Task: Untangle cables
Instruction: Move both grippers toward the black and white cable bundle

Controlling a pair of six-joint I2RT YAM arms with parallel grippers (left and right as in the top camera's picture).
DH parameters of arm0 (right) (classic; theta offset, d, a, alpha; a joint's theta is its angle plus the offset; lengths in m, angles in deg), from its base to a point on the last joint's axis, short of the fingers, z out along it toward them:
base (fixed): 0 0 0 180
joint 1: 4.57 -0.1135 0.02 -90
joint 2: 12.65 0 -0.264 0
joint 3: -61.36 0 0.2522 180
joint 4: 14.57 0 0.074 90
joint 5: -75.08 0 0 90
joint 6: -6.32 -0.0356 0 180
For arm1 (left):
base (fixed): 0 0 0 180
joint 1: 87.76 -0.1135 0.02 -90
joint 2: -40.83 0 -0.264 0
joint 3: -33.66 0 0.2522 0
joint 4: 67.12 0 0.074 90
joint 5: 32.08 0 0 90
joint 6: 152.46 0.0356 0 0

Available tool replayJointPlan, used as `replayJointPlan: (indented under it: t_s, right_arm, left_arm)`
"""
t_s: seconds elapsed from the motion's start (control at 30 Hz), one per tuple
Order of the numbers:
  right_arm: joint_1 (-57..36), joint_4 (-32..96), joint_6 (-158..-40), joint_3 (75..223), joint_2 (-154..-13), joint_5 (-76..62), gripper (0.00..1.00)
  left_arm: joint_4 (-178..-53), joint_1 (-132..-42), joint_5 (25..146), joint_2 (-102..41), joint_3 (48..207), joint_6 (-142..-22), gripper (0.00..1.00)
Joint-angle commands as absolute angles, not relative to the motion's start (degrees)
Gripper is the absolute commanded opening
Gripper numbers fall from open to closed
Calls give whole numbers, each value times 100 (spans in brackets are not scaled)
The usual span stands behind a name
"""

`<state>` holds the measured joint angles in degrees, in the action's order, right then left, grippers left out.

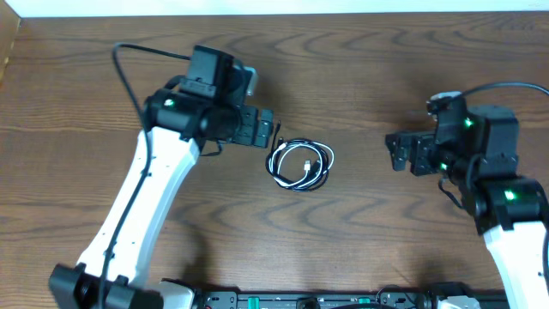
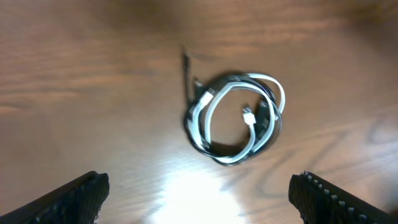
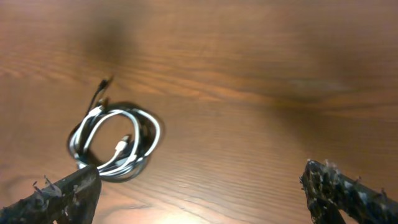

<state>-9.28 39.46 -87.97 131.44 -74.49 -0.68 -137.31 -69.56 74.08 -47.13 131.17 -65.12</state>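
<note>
My left gripper grips the coiled cables by the rim of the loop (image 1: 274, 163) (image 2: 195, 126) next, since the rest stays free for my right gripper to untangle.
A black cable and a white cable (image 1: 299, 165) lie coiled together in one small loop at the middle of the wooden table. The coil shows in the left wrist view (image 2: 235, 118) and the right wrist view (image 3: 115, 144). A black plug end (image 2: 185, 59) sticks out from the coil. A white plug end (image 2: 249, 114) lies inside the loop. My left gripper (image 1: 264, 127) is open and empty, just left of the coil. My right gripper (image 1: 398, 151) is open and empty, well to the right of the coil.
The wooden table (image 1: 360, 77) stretches around the coil. A black rail with electronics (image 1: 309, 300) runs along the front edge. The table's left edge (image 1: 10, 51) shows at the far left.
</note>
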Motion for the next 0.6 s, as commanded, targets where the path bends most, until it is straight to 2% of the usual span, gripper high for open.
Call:
replayJointPlan:
  t_s: [0.0, 0.07, 0.1, 0.13, 0.23, 0.33, 0.4, 0.43, 0.5, 0.53, 0.57]
  right_arm:
    - [-914, 3793, -8694, 13277, -7738, 841, 99]
    - [-917, 3649, -8677, 13277, -7843, 859, 99]
    - [-914, 3625, -8716, 13277, -7869, 900, 99]
    - [-917, 3621, -8828, 13277, -7893, 1047, 99]
    - [-917, 3557, -8963, 13277, -7904, 1375, 99]
    - [-910, 3618, -9055, 13277, -7904, 1152, 88]
    - [-910, 3745, -9300, 13277, -7904, 911, 86]
    - [-910, 3813, -9422, 13277, -7904, 806, 85]
    - [-910, 3920, -9551, 13277, -7904, 703, 84]
    - [-910, 3957, -9549, 13275, -7904, 703, 83]
    - [-910, 3975, -9547, 13275, -7904, 703, 82]
  left_arm:
    - [-13740, -6825, 8306, -4914, 13204, -6879, 98]
    - [-13576, -6764, 8597, -5050, 13198, -6877, 100]
    - [-13532, -6727, 8597, -5115, 13198, -6879, 89]
    - [-13517, -6679, 8575, -5207, 13198, -6883, 83]
    - [-13600, -6504, 8306, -5609, 13198, -7515, 86]
    - [-13687, -6318, 7721, -6005, 13198, -8256, 84]
    - [-13735, -6191, 7211, -6254, 13198, -8730, 83]
    - [-13744, -6148, 7017, -6367, 13198, -8887, 80]
    - [-13753, -6067, 6752, -6566, 13198, -9134, 70]
    - [-13746, -6034, 6650, -6682, 13198, -9266, 61]
    - [-13746, -6010, 6567, -6772, 13198, -9379, 58]
